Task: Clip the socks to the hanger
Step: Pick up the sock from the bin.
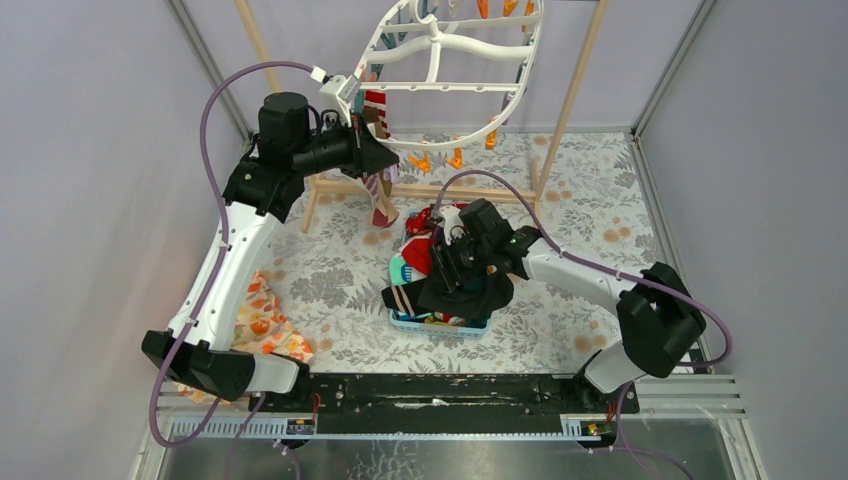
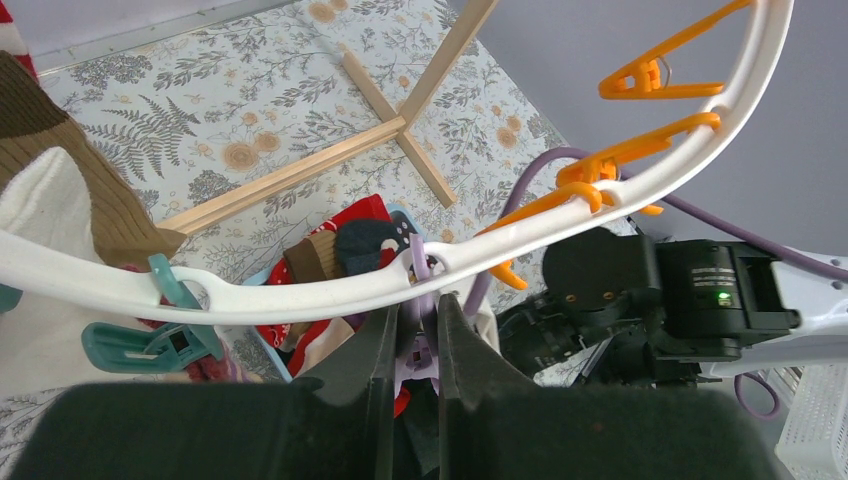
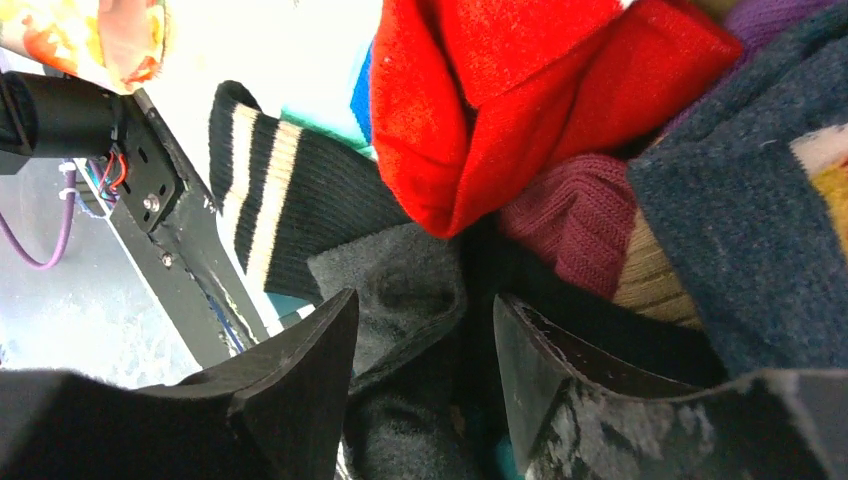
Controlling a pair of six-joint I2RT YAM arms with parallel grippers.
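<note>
My right gripper picks up the dark grey-black sock just behind its cuff edge next. That leaves the sock's cuff edge free for the purple peg.
The white oval hanger hangs at the top from the wooden frame; its rim crosses the left wrist view. My left gripper is raised to the rim and shut on a purple peg; its own point in that view is. A teal peg and orange pegs sit along the rim. Striped and brown socks hang there, and the brown sock shows in the left wrist view. My right gripper is low in the sock pile, jaws apart around a dark grey-black sock.
The socks lie in a blue basket at the table's middle: red, maroon, black with cream stripes. The wooden pole frame stands behind it. An orange floral cloth lies beside the left arm.
</note>
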